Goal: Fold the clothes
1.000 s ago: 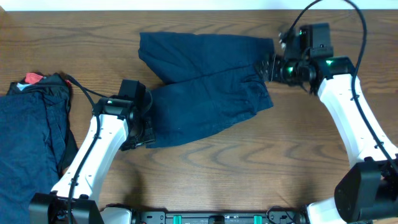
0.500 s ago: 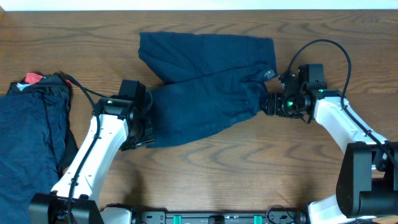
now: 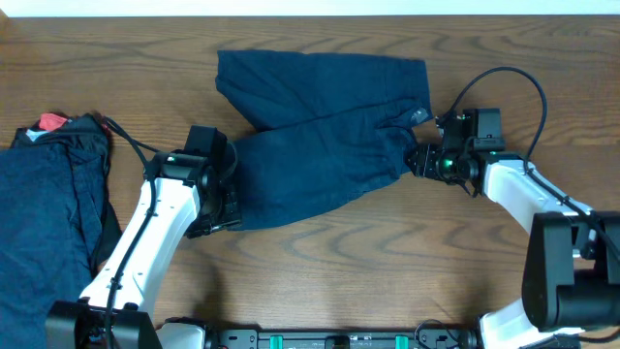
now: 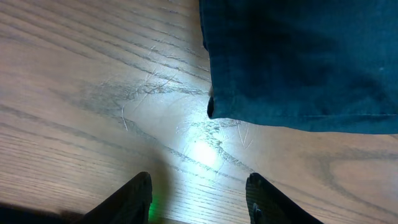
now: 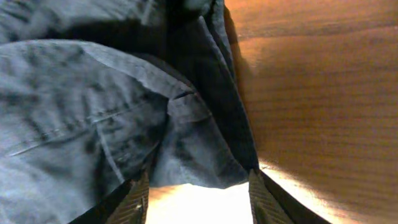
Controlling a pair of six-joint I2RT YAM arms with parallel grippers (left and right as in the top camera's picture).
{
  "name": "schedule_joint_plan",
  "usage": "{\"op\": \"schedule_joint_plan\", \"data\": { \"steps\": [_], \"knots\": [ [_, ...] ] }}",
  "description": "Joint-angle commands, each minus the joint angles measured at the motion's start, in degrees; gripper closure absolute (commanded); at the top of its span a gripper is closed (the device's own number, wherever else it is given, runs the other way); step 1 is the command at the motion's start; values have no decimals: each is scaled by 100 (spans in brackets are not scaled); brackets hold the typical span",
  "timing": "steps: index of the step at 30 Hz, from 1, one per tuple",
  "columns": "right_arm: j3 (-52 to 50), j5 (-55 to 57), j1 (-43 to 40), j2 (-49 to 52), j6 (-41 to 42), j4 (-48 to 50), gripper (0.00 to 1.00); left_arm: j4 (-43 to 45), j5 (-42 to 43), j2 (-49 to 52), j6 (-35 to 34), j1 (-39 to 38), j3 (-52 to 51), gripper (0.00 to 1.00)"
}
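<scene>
I should next grab the shorts' near corner [image 3: 236,226] [image 4: 216,111] with my left gripper, opposite the shorts' waistband at my right gripper, to stretch and spread the shorts for folding.
Navy-blue shorts [image 3: 320,136] lie spread on the middle of the table, one leg folded over the other. My left gripper [image 3: 228,206] sits at their lower left corner. In the left wrist view that corner [image 4: 292,62] lies a little ahead of the gripper [image 4: 199,199], whose fingers [image 4: 134,199] stand open over bare wood. My right gripper [image 3: 415,161] is at the right edge of the shorts. In the right wrist view it [image 5: 199,199] is open, and the waistband [image 5: 199,168] lies just in front of its fingertips [image 5: 261,196], not pinched.
More of the clothes lie in a dark navy pile [image 3: 48,223] at the left edge, with a red piece [image 3: 53,122] at its top. The wooden table [image 3: 368,271] shows in front of the shorts. A black cable [image 3: 509,78] loops above the right wrist.
The right arm came down from the shorts' upper right corner to the right edge of the lower leg, low by the table. The left arm and the shorts stayed put.
</scene>
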Motion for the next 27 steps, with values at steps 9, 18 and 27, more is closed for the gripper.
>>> {"op": "schedule_joint_plan", "data": {
  "steps": [9, 18, 27],
  "knots": [
    [-48, 267, -28, 343, 68, 616, 45, -175, -13, -22, -9, 20, -44, 49],
    [-50, 120, 7, 466, 131, 820, 99, -186, -13, -22, -9, 22, -44, 49],
    [-98, -33, -24, 527, 157, 828, 99, -35, -155, -20, -79, 37, -199, 30]
  ]
}}
